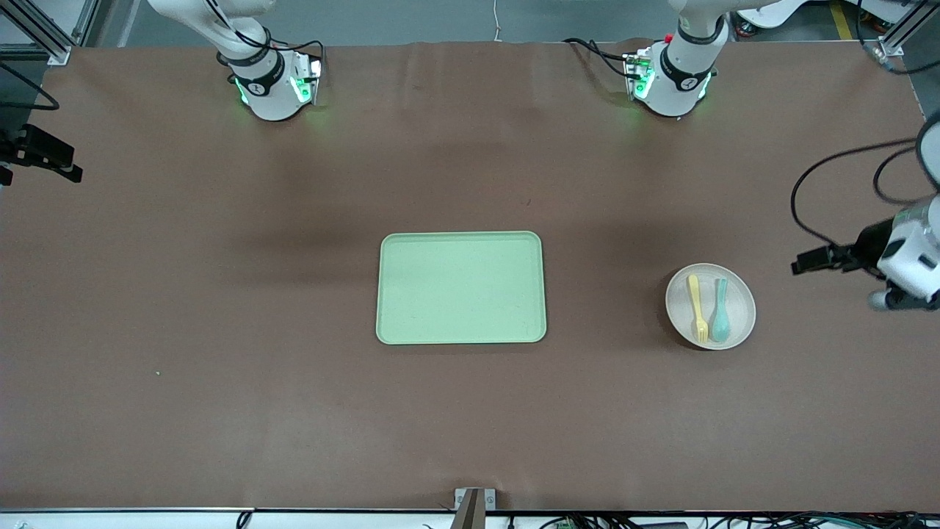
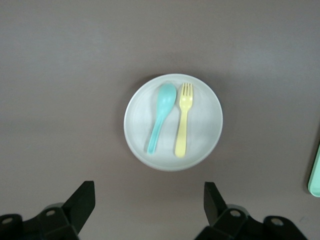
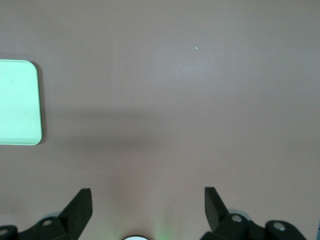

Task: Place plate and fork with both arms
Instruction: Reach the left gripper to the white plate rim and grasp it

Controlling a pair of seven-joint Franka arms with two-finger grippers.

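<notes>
My left gripper grabs the rim of the plate [image 1: 738,319] beside the teal spoon next, to place the plate on the green tray [image 1: 462,288].
The pale round plate [image 1: 738,319] lies on the brown table toward the left arm's end, beside the green tray. On it the yellow fork [image 1: 698,308] and a teal spoon [image 1: 720,310] lie side by side. In the left wrist view the plate [image 2: 205,135], the fork [image 2: 183,125] and the spoon [image 2: 161,117] are in the middle. My left gripper [image 2: 149,186] hangs open above the table just short of the plate, holding nothing. My right gripper [image 3: 147,192] is open and empty over bare table near its own arm's base.
A rectangular light-green tray [image 1: 459,286] lies at the table's middle; its edge shows in the left wrist view [image 2: 315,175] and a corner in the right wrist view [image 3: 17,102]. The left arm's hand and cables [image 1: 907,253] hang at the table's end past the plate.
</notes>
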